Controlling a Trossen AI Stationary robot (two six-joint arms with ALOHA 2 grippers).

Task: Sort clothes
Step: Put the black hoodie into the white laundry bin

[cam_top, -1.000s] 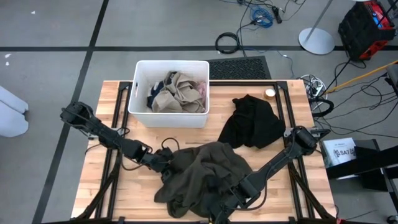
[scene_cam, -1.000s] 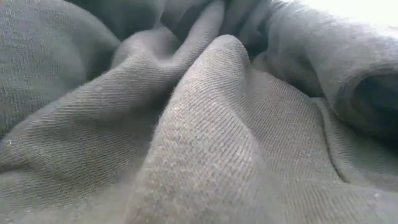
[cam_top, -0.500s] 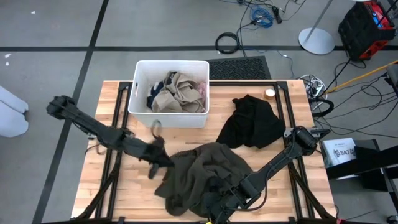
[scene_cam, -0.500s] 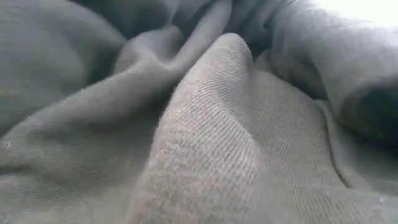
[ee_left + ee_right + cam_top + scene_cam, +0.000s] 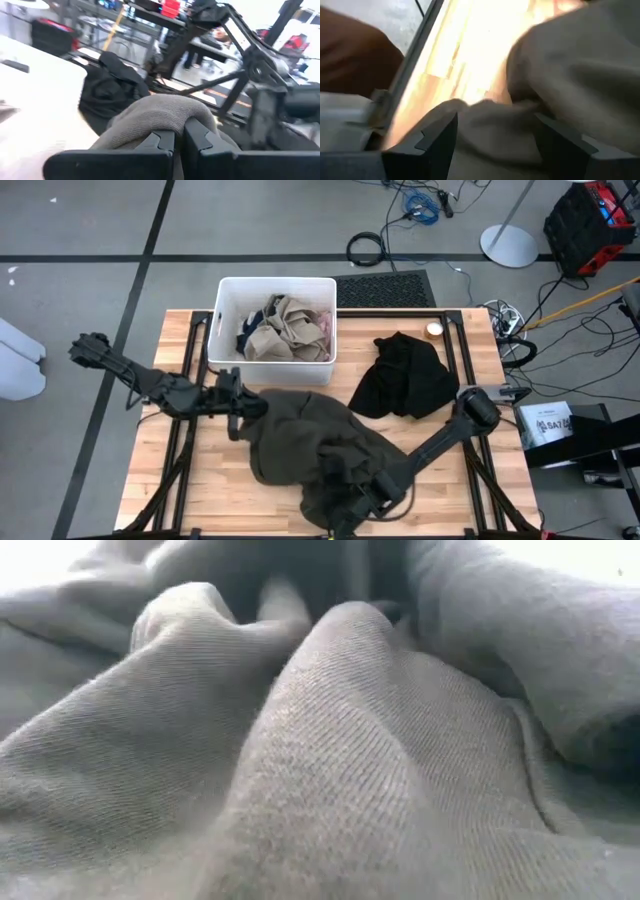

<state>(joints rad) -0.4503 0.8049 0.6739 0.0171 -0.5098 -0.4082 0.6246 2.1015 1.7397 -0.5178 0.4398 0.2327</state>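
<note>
A loose fold of the olive garment stands up between the open fingers of the right gripper, while the rest of the garment lies slack. The right gripper should grab that raised fold [image 5: 490, 117] next.
The dark olive green garment [image 5: 300, 435] lies bunched on the table's near middle and fills the low view [image 5: 330, 740]. My left gripper [image 5: 238, 408] is shut on its left end, close to the white bin. My right gripper [image 5: 345, 500] sits at the garment's near edge, partly under the cloth, fingers apart with olive cloth [image 5: 490, 130] between them. The black garment [image 5: 405, 375] lies on the table at the far right. Tan, navy and pink clothes [image 5: 280, 325] lie in the bin. My left gripper pinches a rounded fold of the olive garment [image 5: 167, 112] between its two fingers, at the garment's left end. The fingers come about level from the table's left. The rest of the garment trails on the table. My right gripper's open fingers [image 5: 437, 137] have olive cloth lying between and against them; they do not close on it.
The white bin [image 5: 222, 330] stands at the far middle-left, just beyond my left gripper. A small round object [image 5: 433, 330] sits at the far right. Black frame rails [image 5: 185, 450] run along both table sides. Bare wood shows at the near left.
My left gripper has gone toward the table's far edge and a little left, toward the bin, dragging the olive garment's left end with it. The garment has stretched out slantwise; its near-right part stays by my right gripper.
</note>
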